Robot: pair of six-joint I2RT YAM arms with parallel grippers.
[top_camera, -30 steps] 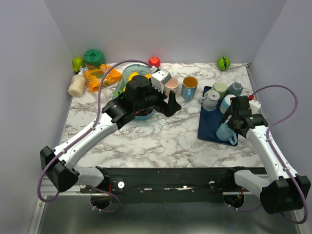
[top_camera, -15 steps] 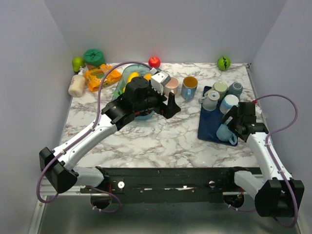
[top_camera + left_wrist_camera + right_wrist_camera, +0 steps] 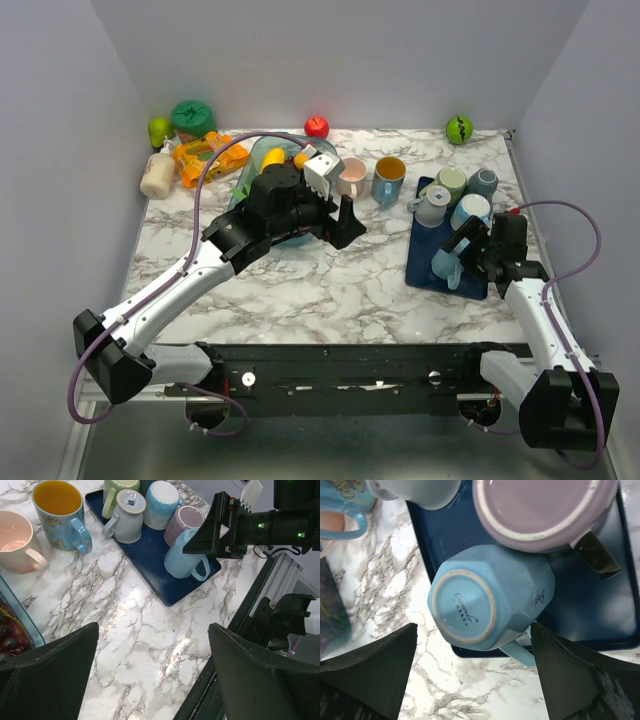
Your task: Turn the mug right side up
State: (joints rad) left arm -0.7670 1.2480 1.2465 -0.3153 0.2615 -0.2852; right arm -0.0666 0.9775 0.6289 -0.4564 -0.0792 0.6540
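The rest of the mug needs to stay free for my left gripper to turn it upright. So my right gripper will next grab the light blue mug by its handle [image 3: 455,276] [image 3: 519,653].
A light blue mug [image 3: 446,267] stands upside down at the near left corner of the navy tray [image 3: 422,270]. In the right wrist view its base [image 3: 462,607] faces the camera and its handle points to the near side. My right gripper [image 3: 462,248] is open just above this mug, with its fingers [image 3: 370,672] wide on either side and one of them touching it. My left gripper [image 3: 345,222] is open and empty, hovering over the marble table [image 3: 330,280] left of the tray. The mug also shows in the left wrist view [image 3: 181,555].
On the tray are an upside-down lilac mug [image 3: 545,510], a grey mug [image 3: 432,205], a green mug [image 3: 451,182], a grey-blue mug [image 3: 483,182] and a pale blue mug [image 3: 468,210]. A pink mug [image 3: 352,177] and a blue mug [image 3: 388,178] stand upright left of the tray. A glass dish of fruit [image 3: 262,165] sits under the left arm.
My right gripper has swung left and down over the light blue mug, which now shows slightly further left on the tray. My left arm has drawn back a little.
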